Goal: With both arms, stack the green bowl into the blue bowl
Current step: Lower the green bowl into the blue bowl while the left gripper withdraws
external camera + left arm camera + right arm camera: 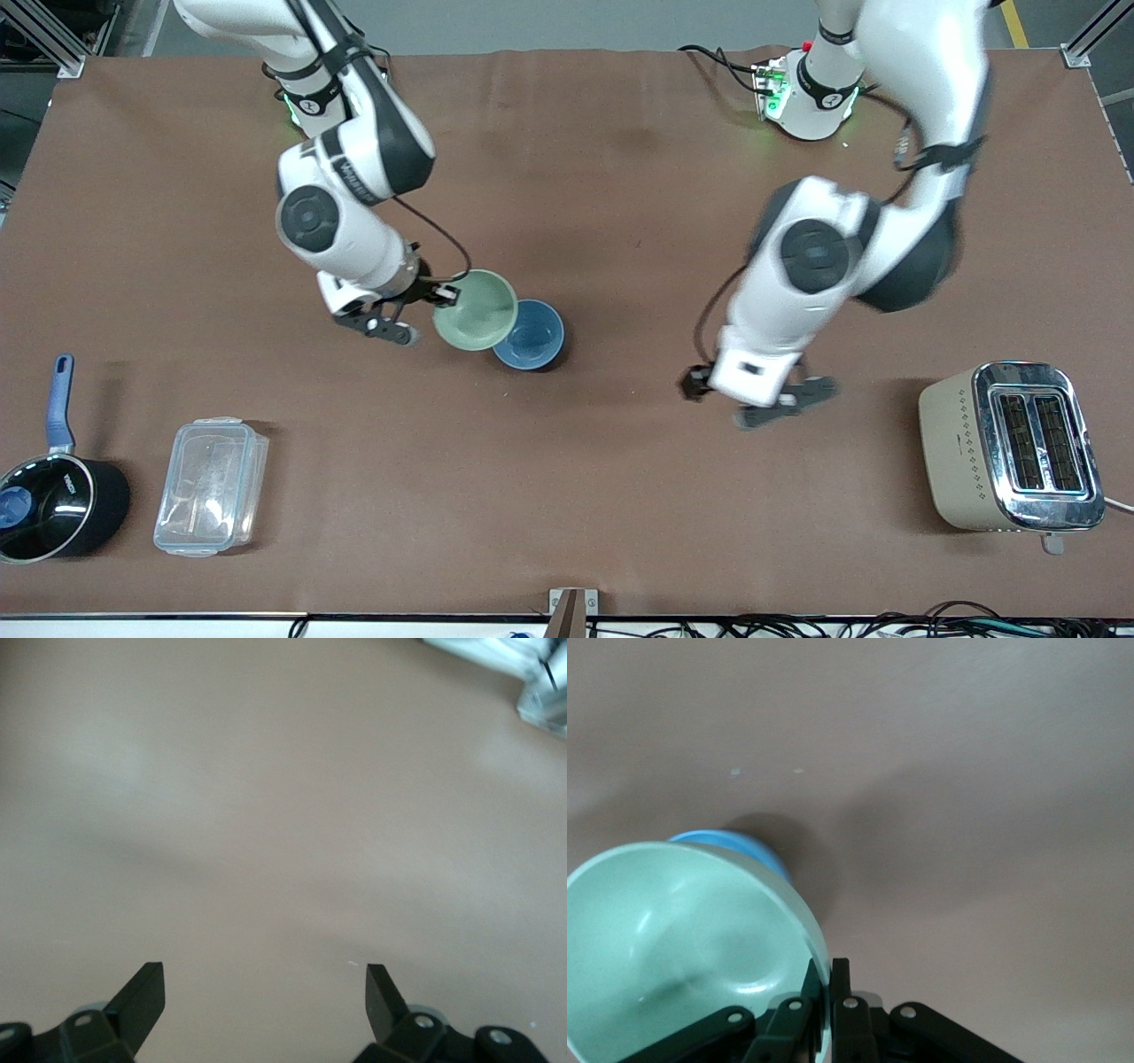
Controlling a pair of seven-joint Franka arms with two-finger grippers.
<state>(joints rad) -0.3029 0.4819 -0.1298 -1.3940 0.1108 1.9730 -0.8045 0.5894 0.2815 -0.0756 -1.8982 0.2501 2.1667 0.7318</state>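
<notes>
The green bowl [476,310] has its tilted bottom hanging beside the blue bowl's opening [534,336], so it's too early to let go. From here, my right gripper should keep holding the green bowl, moving it about 5 cm across, over the blue bowl, and lowering it about 9 cm until it sits inside.
My right gripper [443,295] is shut on the rim of the green bowl [476,310] and holds it tilted in the air, overlapping the blue bowl [530,335]. The blue bowl stands on the table near its middle. In the right wrist view the green bowl [682,939] fills the foreground, its rim pinched between my fingers [829,979], and the blue bowl [744,849] peeks out under it. My left gripper [780,399] is open and empty over bare table between the blue bowl and the toaster. In the left wrist view my open left gripper [264,988] shows mostly bare table, with part of the metal rail at the table's front edge in the top right corner.
A beige and chrome toaster [1010,447] stands toward the left arm's end, near the front camera. A clear lidded plastic container [211,486] and a black saucepan [53,501] with a blue handle stand toward the right arm's end, near the front camera.
</notes>
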